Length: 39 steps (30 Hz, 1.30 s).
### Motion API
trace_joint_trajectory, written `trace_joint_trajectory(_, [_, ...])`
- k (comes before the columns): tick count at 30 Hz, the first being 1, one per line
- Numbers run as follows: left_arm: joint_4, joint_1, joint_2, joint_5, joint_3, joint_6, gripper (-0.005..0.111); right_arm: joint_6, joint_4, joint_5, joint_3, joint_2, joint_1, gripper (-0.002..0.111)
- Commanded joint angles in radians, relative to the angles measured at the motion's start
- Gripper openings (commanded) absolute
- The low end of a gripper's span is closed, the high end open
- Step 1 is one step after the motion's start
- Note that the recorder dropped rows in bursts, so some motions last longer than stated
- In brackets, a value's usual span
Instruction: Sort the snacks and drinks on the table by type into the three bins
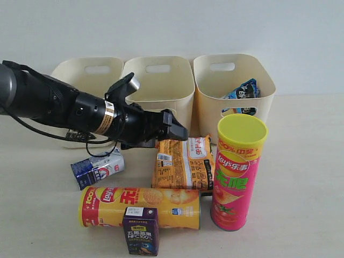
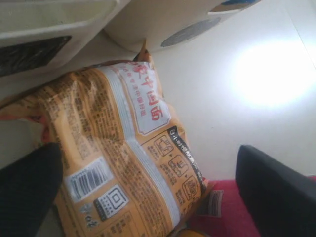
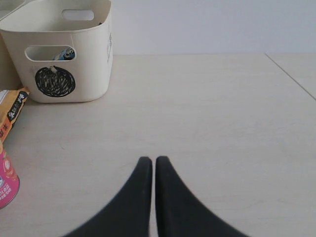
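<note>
I need to grab the orange bag by its barcode side [image 1: 164,159] with my left gripper next. Then I can sort it into the blue bag's bin [image 1: 228,80].
The orange bag [image 1: 183,164] lies flat on the table [image 1: 306,161] in front of the middle bin [image 1: 157,80]. My left gripper [image 1: 174,129] hovers at its far end, open, one finger on each side of the bag [image 2: 113,158]. The pink tube [image 1: 236,172] stands upright beside the bag. In front of it the yellow-orange tube [image 1: 140,207] lies on its side, with the purple juice box [image 1: 141,231] standing before it. The milk box [image 1: 98,167] lies at the left. The blue bag [image 1: 243,90] sits in the right bin [image 1: 234,75]. My right gripper [image 3: 149,160] is shut and empty over bare table.
The left bin [image 1: 88,70] stands behind my left arm. The circle-marked bin [image 3: 59,49] is the right one; the blue bag shows through its handle slot. The bag's edge [image 3: 11,111] and the pink tube [image 3: 6,182] lie far from my right gripper.
</note>
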Motion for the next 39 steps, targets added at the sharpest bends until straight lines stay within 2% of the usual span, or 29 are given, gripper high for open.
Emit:
trace_joint_trajectory(1, [0.004,0.003,0.031,0.049,0.010,0.004,0.089,-0.003,-0.007,-0.008,0.005,-0.005,0.001,0.000])
trace_joint_trajectory(6, [0.004,0.003,0.057,0.144,0.010,0.004,0.089,-0.003,-0.007,-0.008,0.005,-0.005,0.001,0.000])
trace_joint_trajectory(11, [0.004,0.003,0.097,0.159,0.010,-0.003,0.089,-0.003,-0.007,-0.008,0.005,-0.005,0.001,0.000])
trace_joint_trajectory(18, [0.004,-0.001,0.153,0.135,0.008,-0.022,0.089,-0.003,-0.007,-0.008,0.005,-0.005,0.001,0.000])
trace_joint_trajectory(27, [0.004,-0.064,0.155,0.082,-0.047,-0.017,0.089,-0.003,-0.007,-0.008,0.005,-0.005,0.001,0.000])
trace_joint_trajectory(32, [0.004,-0.074,0.193,0.031,-0.056,-0.021,0.089,-0.003,-0.007,-0.008,0.005,-0.005,0.001,0.000])
trace_joint_trajectory(35, [0.004,-0.074,0.212,0.055,-0.056,-0.021,0.088,-0.003,-0.007,-0.008,0.005,-0.005,0.001,0.000])
trace_joint_trajectory(37, [0.004,-0.074,0.216,0.089,-0.056,-0.021,0.080,-0.003,-0.007,-0.008,0.005,-0.005,0.001,0.000])
trace_joint_trajectory(38, [0.004,-0.074,0.216,0.099,-0.056,-0.021,0.073,-0.003,-0.007,-0.008,0.005,-0.005,0.001,0.000])
trace_joint_trajectory(39, [0.004,-0.074,0.216,0.102,-0.058,-0.021,0.059,-0.003,-0.007,-0.008,0.005,-0.005,0.001,0.000])
